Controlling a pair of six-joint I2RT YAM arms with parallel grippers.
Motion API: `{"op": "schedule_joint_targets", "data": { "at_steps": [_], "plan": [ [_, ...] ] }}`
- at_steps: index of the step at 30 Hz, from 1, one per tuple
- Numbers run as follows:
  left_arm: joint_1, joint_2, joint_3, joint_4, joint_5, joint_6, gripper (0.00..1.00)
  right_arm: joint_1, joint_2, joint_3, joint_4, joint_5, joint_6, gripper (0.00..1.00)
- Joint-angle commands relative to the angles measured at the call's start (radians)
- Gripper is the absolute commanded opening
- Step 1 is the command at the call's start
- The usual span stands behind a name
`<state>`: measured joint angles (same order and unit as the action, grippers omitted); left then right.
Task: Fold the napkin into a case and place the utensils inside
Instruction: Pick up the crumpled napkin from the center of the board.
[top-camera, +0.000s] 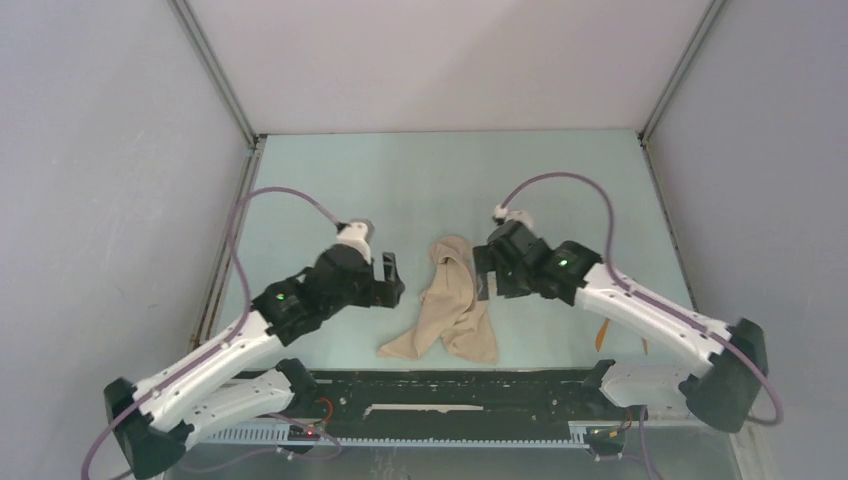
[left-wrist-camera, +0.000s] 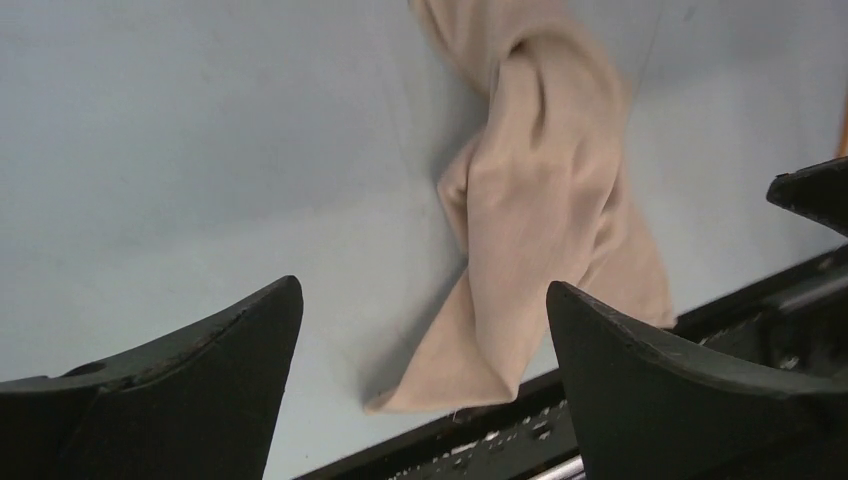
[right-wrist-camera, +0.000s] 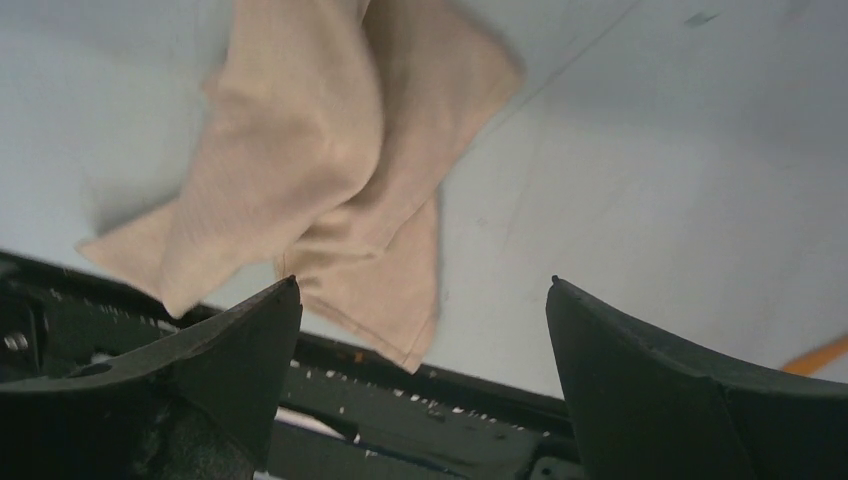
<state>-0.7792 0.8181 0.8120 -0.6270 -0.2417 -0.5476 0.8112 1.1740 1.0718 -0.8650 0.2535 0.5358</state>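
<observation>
My right gripper will next grab the loose edge of the napkin (top-camera: 452, 300) facing it, to stretch and spread the napkin flat for folding.
The napkin (top-camera: 452, 300) lies crumpled and twisted in a loose heap at the middle of the table, its lower corners at the near edge. It also shows in the left wrist view (left-wrist-camera: 540, 200) and the right wrist view (right-wrist-camera: 310, 150). My left gripper (top-camera: 392, 275) is open and empty just left of the heap; in its own view (left-wrist-camera: 420, 285) the jaws stand wide apart. My right gripper (top-camera: 483, 272) is open and empty just right of the heap, jaws wide apart (right-wrist-camera: 422, 280). The utensils (top-camera: 601, 333) are orange sticks lying right of the napkin, partly hidden under my right arm; one end shows in the right wrist view (right-wrist-camera: 818, 356).
A black rail (top-camera: 450, 385) runs along the table's near edge, right under the napkin's lower corners. Grey walls with metal posts enclose the pale green table (top-camera: 450, 180) on the left, right and back.
</observation>
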Motion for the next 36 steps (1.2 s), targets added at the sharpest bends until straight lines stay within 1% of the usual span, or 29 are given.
{"op": "schedule_joint_targets", "data": {
  "at_steps": [1,4,6,9,12,15,19,21,24,26,28,29,31,33,36],
  "plan": [
    [-0.154,0.047,-0.125,0.112,-0.007,-0.106,0.96,0.128,0.042,-0.111,0.138,-0.111,0.132,1.00],
    [-0.292,0.092,-0.188,0.183,-0.029,-0.133,0.95,0.177,0.031,-0.232,0.246,-0.186,0.180,1.00],
    [-0.379,0.137,-0.206,0.202,-0.062,-0.137,0.98,0.191,0.054,-0.266,0.235,-0.192,0.212,0.99],
    [-0.493,0.210,-0.208,0.226,-0.124,-0.123,1.00,0.237,0.092,-0.299,0.209,-0.161,0.273,0.93],
    [-0.562,0.290,-0.195,0.264,-0.143,-0.109,1.00,0.298,0.118,-0.327,0.211,-0.130,0.365,0.87],
    [-0.604,0.368,-0.176,0.298,-0.149,-0.113,0.99,0.359,0.168,-0.333,0.207,-0.084,0.443,0.81],
    [-0.614,0.471,-0.154,0.287,-0.185,-0.149,0.87,0.406,0.226,-0.337,0.231,-0.018,0.522,0.76],
    [-0.614,0.480,-0.164,0.286,-0.210,-0.177,0.80,0.409,0.243,-0.342,0.237,0.008,0.551,0.73],
    [-0.615,0.469,-0.193,0.289,-0.247,-0.220,0.67,0.405,0.235,-0.363,0.252,0.040,0.573,0.68],
    [-0.614,0.459,-0.210,0.289,-0.261,-0.244,0.60,0.405,0.204,-0.380,0.264,0.053,0.574,0.69],
    [-0.614,0.455,-0.228,0.288,-0.274,-0.269,0.55,0.391,0.174,-0.411,0.285,0.047,0.567,0.74],
    [-0.610,0.458,-0.234,0.284,-0.283,-0.280,0.51,0.375,0.164,-0.426,0.296,0.040,0.564,0.75],
    [-0.604,0.469,-0.231,0.257,-0.300,-0.298,0.43,0.358,0.154,-0.446,0.305,0.042,0.559,0.74],
    [-0.601,0.468,-0.212,0.211,-0.325,-0.310,0.36,0.355,0.152,-0.453,0.299,0.065,0.559,0.71],
    [-0.592,0.416,-0.187,0.150,-0.357,-0.314,0.26,0.355,0.151,-0.454,0.283,0.097,0.563,0.58]
  ]
}}
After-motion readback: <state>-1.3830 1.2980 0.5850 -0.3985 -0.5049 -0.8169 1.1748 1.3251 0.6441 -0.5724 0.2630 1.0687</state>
